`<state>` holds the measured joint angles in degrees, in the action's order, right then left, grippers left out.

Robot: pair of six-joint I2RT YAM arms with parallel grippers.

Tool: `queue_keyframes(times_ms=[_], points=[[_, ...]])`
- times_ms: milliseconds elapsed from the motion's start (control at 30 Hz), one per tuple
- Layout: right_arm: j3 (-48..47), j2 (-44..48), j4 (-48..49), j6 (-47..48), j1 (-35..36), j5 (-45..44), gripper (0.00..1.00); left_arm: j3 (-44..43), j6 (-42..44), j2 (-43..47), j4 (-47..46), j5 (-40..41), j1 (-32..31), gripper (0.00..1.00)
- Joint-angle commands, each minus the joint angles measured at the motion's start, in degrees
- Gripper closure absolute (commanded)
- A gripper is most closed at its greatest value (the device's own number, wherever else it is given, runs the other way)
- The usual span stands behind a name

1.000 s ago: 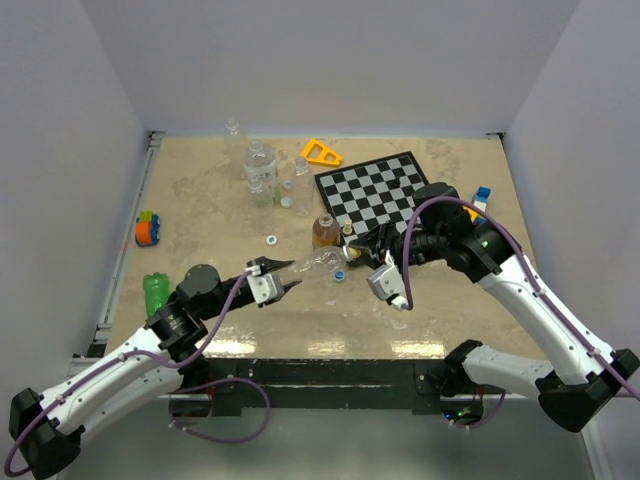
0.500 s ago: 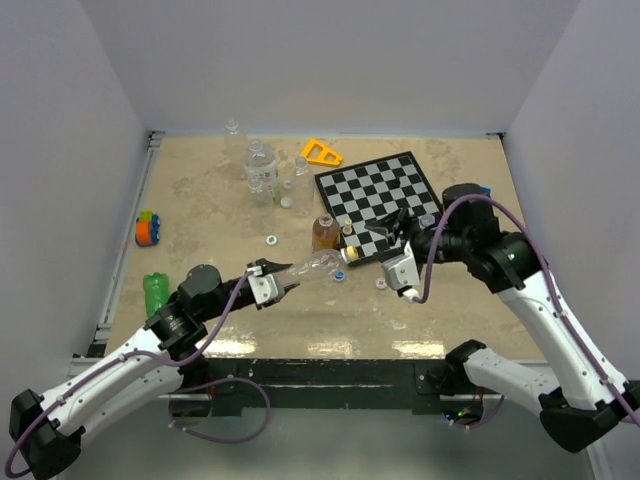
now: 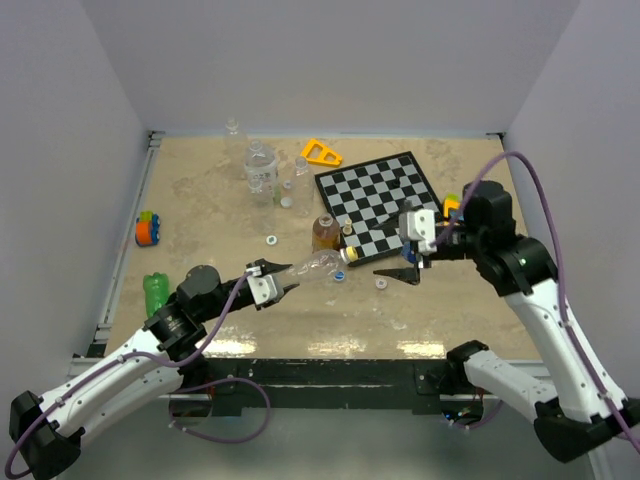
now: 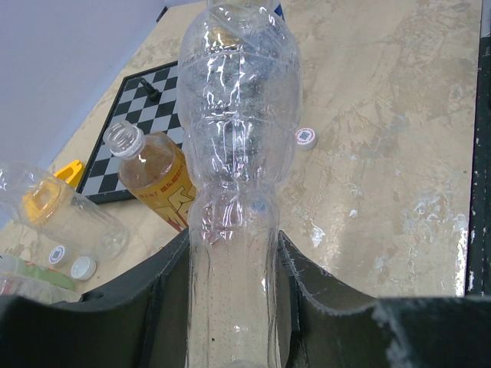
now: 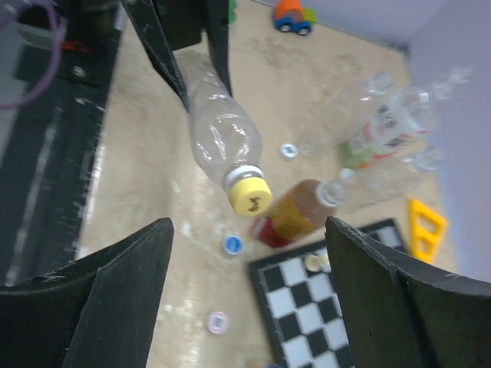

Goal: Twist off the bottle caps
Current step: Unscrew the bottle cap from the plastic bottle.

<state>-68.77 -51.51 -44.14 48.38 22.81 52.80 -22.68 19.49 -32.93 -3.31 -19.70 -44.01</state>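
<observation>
The yellow cap (image 3: 352, 254) needs to be unscrewed, so my right gripper will reach it and grab it by its sides, in line with the clear bottle's neck.
My left gripper (image 3: 268, 283) (image 4: 234, 307) is shut on the base end of a clear bottle (image 3: 318, 264) (image 4: 238, 153) (image 5: 222, 138), held off the table with its neck pointing right. A yellow cap (image 3: 352, 254) (image 5: 251, 195) sits on that neck. To the right of the cap, a short gap away, my right gripper (image 3: 392, 248) (image 5: 247, 230) is open and holds nothing. An amber bottle (image 3: 323, 231) (image 4: 157, 172) (image 5: 295, 211) stands behind with no cap on its neck. A blue cap (image 3: 340, 276) (image 5: 232, 244) and a white cap (image 3: 381, 284) (image 4: 306, 137) (image 5: 218, 323) lie loose on the table.
A chessboard (image 3: 380, 195) lies behind the right gripper. Clear bottles (image 3: 260, 170) stand at the back, with loose caps (image 3: 271, 240) near them. A green bottle (image 3: 155, 292) and a toy car (image 3: 148, 228) are at the left edge, an orange triangle (image 3: 320, 153) at the back.
My right gripper has opened, let go of the yellow cap and drawn back to the right. The cap stays on the bottle. The left gripper and bottle have not moved.
</observation>
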Motion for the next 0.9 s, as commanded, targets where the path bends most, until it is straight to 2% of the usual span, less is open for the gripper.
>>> queue_keyframes(times_ms=[0, 200, 400, 867], points=[[-2.24, -9.12, -1.56, -12.95, -0.22, 10.39, 0.16, -0.26, -0.68, 0.67, -1.7, 0.02, 0.15, 1.0], [-4.18, -18.98, -4.81, -14.37, -0.22, 9.88, 0.18, -0.26, -0.59, 0.67, -1.7, 0.19, 0.15, 1.0], [-2.24, -18.1, -1.3, -18.05, -0.13, 10.92, 0.22, -0.26, -0.59, 0.32, -1.96, 0.02, 0.15, 1.0], [-3.91, -21.0, -0.86, -20.17, 2.06, 14.09, 0.34, -0.26, -0.59, -0.21, -1.87, 0.28, 0.15, 1.0]])
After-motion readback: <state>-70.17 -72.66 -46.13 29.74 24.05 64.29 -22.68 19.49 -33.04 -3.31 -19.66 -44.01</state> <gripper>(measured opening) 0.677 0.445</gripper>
